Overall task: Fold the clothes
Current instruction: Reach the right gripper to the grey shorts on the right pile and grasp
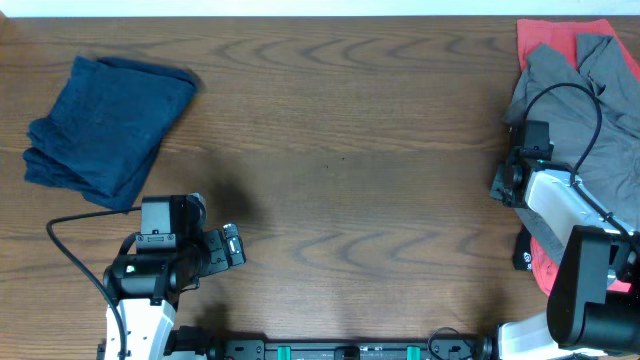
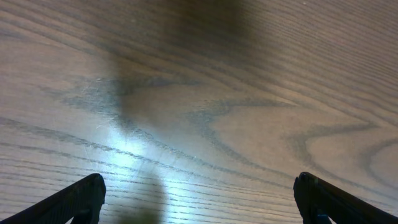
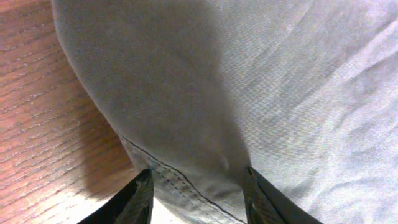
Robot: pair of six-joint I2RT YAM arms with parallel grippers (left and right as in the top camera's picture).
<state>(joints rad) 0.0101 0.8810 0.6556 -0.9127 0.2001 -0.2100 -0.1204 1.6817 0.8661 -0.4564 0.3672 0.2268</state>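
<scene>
I will next grab the stitched hem of the grey garment, facing the empty table, with my right gripper to pull the garment away for folding.
A grey garment (image 1: 585,110) lies crumpled at the right edge of the table, on top of a red garment (image 1: 560,35). My right gripper (image 1: 503,183) is at the grey garment's lower left edge. In the right wrist view its fingers (image 3: 196,193) are still apart, astride the grey cloth (image 3: 261,74) at its stitched hem, not yet gripping it. A folded dark blue garment (image 1: 105,125) lies at the far left. My left gripper (image 1: 233,246) is open and empty, over bare wood (image 2: 199,124), below and to the right of the blue garment.
The brown wooden table (image 1: 340,150) spans the view. The right arm's white body (image 1: 570,215) lies over the lower part of the clothes pile. A black cable (image 1: 70,250) loops by the left arm's base.
</scene>
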